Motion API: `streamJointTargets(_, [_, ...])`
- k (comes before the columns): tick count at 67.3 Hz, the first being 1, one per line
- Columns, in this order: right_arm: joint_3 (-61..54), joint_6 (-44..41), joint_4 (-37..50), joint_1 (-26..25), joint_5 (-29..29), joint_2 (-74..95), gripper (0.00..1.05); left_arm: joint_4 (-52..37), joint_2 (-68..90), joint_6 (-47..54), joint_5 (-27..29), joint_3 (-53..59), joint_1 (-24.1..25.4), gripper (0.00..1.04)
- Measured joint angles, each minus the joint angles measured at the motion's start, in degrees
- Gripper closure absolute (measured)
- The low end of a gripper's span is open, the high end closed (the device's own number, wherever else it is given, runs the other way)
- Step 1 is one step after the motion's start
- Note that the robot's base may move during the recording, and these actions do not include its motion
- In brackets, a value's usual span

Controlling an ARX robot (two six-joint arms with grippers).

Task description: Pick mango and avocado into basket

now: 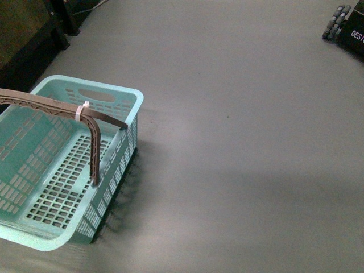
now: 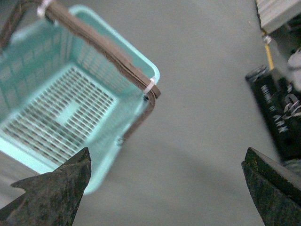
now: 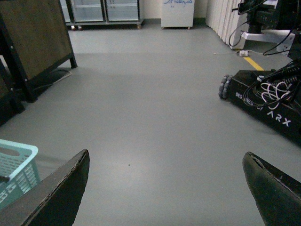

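Note:
My left gripper is going to grab the basket next by the narrow brown handle above its rim, since the open basket is far wider than my fingers.
The turquoise basket [image 1: 68,165] stands on the grey floor at the left of the front view, its slotted floor bare and its brown handle [image 1: 94,133] raised with a white zip tie on it. The left wrist view looks down on the basket [image 2: 70,103] from above; my left gripper [image 2: 167,162] hangs open over the floor just beside its corner. My right gripper [image 3: 164,162] is open above bare floor, with a corner of the basket [image 3: 16,165] at that picture's edge. The mango and the avocado are out of view. Neither arm shows in the front view.
A black wheeled robot base [image 3: 268,101] with cables stands on the floor to the right, also seen as a base [image 1: 348,25] in the front view. Dark wooden furniture [image 3: 33,42] stands at the left. Fridges and white cabinets line the far wall.

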State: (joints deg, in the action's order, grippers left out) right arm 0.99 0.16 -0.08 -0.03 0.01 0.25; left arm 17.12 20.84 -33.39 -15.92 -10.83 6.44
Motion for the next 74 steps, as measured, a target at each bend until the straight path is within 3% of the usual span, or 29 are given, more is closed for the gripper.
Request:
streamJointTargets(12, [0.0,0.0,0.0,0.0,0.02,0.0,0.09,-18.16,25.03,-21.07,1.22,-4.61,4.59,0.08])
streamJointTargets(24, [0.0,0.0,0.0,0.0,0.0,0.0,0.09,-34.21,53.18,-28.33,5.53,-8.59,4.39,0.08])
streamJointTargets(35, [0.0,0.0,0.0,0.0,-0.02,0.0,0.09,-42.91,74.01,-31.87,6.97,-15.54,3.87,0.08])
streamJointTargets(54, [0.0,0.0,0.0,0.0,-0.02,0.0,0.09,-47.12,95.25,-35.6,8.81,-32.48,0.35,0.08])
streamJointTargets(74, [0.0,0.0,0.0,0.0,-0.02,0.0,0.09,-45.9,107.01,-36.65,10.1,-48.02,-3.28,0.08])
